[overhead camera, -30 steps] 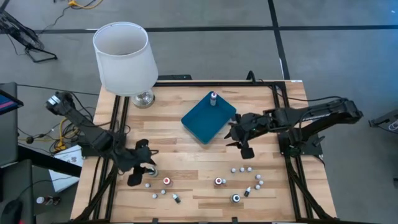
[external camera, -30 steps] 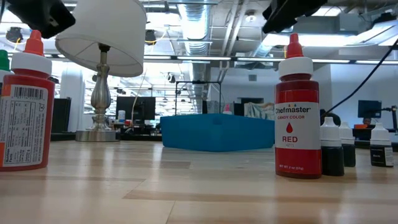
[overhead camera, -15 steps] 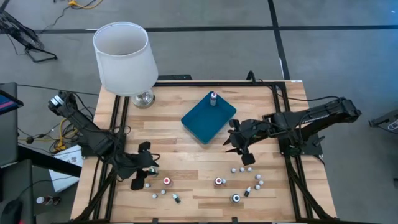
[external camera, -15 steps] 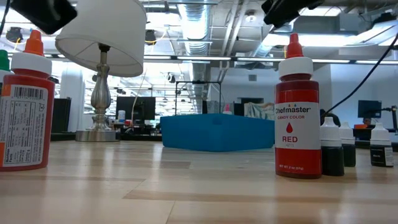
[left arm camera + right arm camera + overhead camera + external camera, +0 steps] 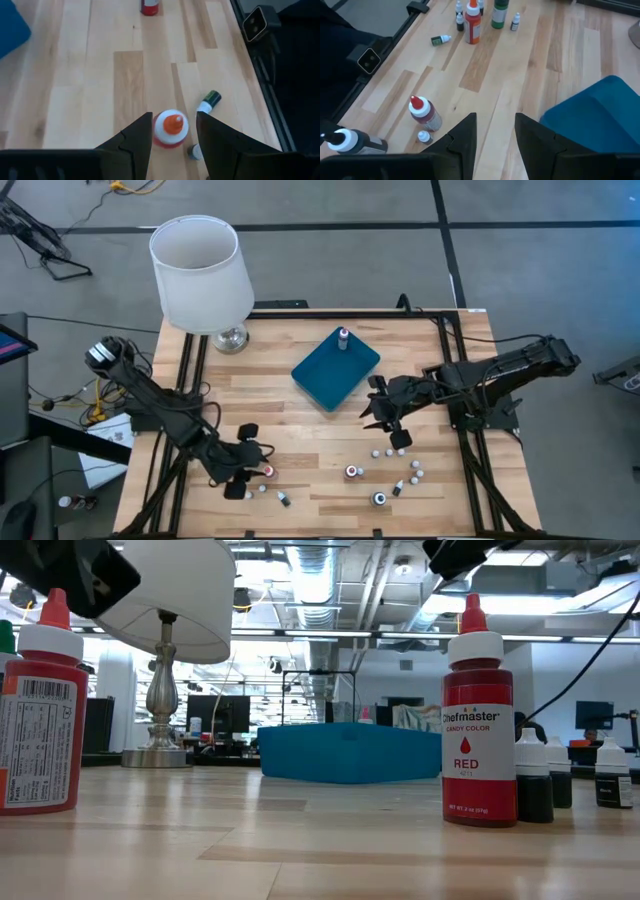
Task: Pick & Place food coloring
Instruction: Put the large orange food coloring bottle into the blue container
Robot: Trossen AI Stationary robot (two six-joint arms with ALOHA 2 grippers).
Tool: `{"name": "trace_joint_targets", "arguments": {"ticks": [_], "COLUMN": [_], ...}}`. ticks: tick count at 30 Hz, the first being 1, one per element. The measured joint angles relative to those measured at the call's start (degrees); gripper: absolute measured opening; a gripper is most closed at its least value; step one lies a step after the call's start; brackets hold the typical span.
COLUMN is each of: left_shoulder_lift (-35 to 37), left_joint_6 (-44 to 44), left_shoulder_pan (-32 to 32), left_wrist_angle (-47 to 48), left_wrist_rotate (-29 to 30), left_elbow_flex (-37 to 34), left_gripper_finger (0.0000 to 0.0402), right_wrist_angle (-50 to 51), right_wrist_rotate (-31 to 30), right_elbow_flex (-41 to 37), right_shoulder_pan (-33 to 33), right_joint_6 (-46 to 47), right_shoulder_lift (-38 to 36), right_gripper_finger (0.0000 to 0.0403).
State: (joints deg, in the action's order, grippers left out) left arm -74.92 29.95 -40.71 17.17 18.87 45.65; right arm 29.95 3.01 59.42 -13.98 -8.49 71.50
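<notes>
My left gripper grabs the orange food coloring bottle by its orange-tipped white cap [image 5: 270, 470] next and carries it to the teal tray.
Many tiny food coloring bottles stand or lie near the table's near edge [image 5: 352, 471], and one stands in the teal tray [image 5: 343, 337]. My left gripper [image 5: 252, 465] is open, low over the near-left group. In the left wrist view its fingers [image 5: 173, 118] stand on either side of an upright orange bottle with an orange tip [image 5: 171, 129], with a gap on both sides. My right gripper [image 5: 383, 412] is open and hovers right of the tray, above bare wood [image 5: 495, 122]. The low view shows the orange bottle and a red bottle upright on their bases [image 5: 480, 720] [image 5: 35, 710].
The teal tray [image 5: 330, 375] lies at mid-table. A lamp with a white shade [image 5: 200, 270] stands on the far-left corner. A white-capped green bottle lies on its side [image 5: 207, 101] beside the orange one, near the black frame rail [image 5: 260, 55]. Bare wood lies between tray and bottles.
My left gripper has moved toward the near edge and to the right, coming over the orange bottle in the near-left group. My right gripper has shifted a little toward the near edge, away from the tray. No bottle has moved.
</notes>
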Motion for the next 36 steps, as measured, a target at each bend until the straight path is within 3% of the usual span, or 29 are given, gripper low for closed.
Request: {"name": "trace_joint_targets", "arguments": {"ticks": [30, 36], "left_shoulder_lift": [-2.8, -2.8], "left_joint_6": [-0.8, -0.8], "left_shoulder_pan": [0.3, 0.3], "left_wrist_angle": [-0.1, -0.1], "left_wrist_rotate": [-0.1, 0.5], "left_elbow_flex": [0.0, 0.0], "left_gripper_finger": [0.0144, 0.0113], "right_wrist_angle": [-0.4, -0.4], "right_wrist_rotate": [0.0, 0.0], "right_elbow_flex": [0.0, 0.0], "right_shoulder_pan": [-0.7, -0.7], "right_joint_6": [0.5, 0.5], "right_shoulder_lift": [0.0, 0.0], "right_gripper_finger": [0.0121, 0.0121]}}
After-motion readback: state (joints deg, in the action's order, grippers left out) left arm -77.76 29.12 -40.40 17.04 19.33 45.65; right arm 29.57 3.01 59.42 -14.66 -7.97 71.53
